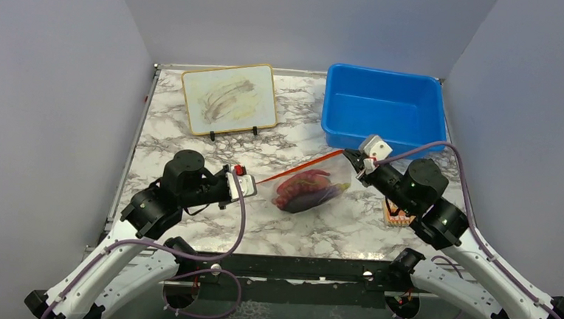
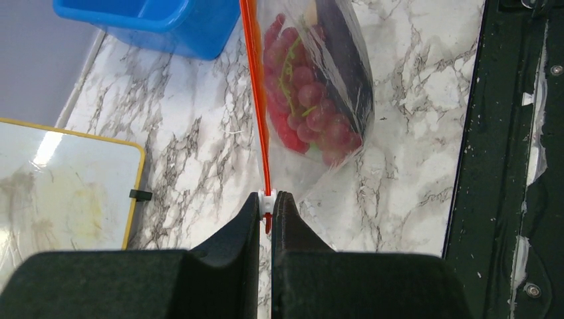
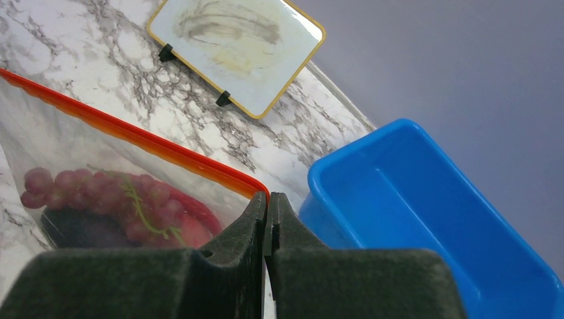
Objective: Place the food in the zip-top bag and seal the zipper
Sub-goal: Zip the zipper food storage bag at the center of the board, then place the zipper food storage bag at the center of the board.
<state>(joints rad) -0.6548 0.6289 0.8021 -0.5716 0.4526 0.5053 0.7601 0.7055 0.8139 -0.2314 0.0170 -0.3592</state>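
Note:
My left gripper needs to keep holding the slider end and should first move about 7 cm outward and about 6 cm down, then let go. The zipper is stretched between both grippers above the marble, so the slider end would drop if I opened now.
The zip-top bag (image 1: 308,191) hangs stretched between my two grippers at the table's middle. Inside it lies food: a dark red grape bunch (image 2: 299,100) and a purple eggplant (image 2: 346,56), also seen as grapes (image 3: 100,189) and eggplant (image 3: 80,229) in the right wrist view. The orange-red zipper (image 1: 293,171) runs taut from one gripper to the other. My left gripper (image 2: 267,199) is shut on the white slider at the zipper's (image 2: 256,100) left end. My right gripper (image 3: 267,198) is shut on the bag's corner where the zipper (image 3: 146,136) ends.
A blue bin (image 1: 386,107) stands at the back right, just behind my right gripper (image 1: 347,153). A small whiteboard (image 1: 229,97) leans at the back left. A small tan basket (image 1: 398,215) stands under the right arm. My left gripper (image 1: 254,181) is over bare marble.

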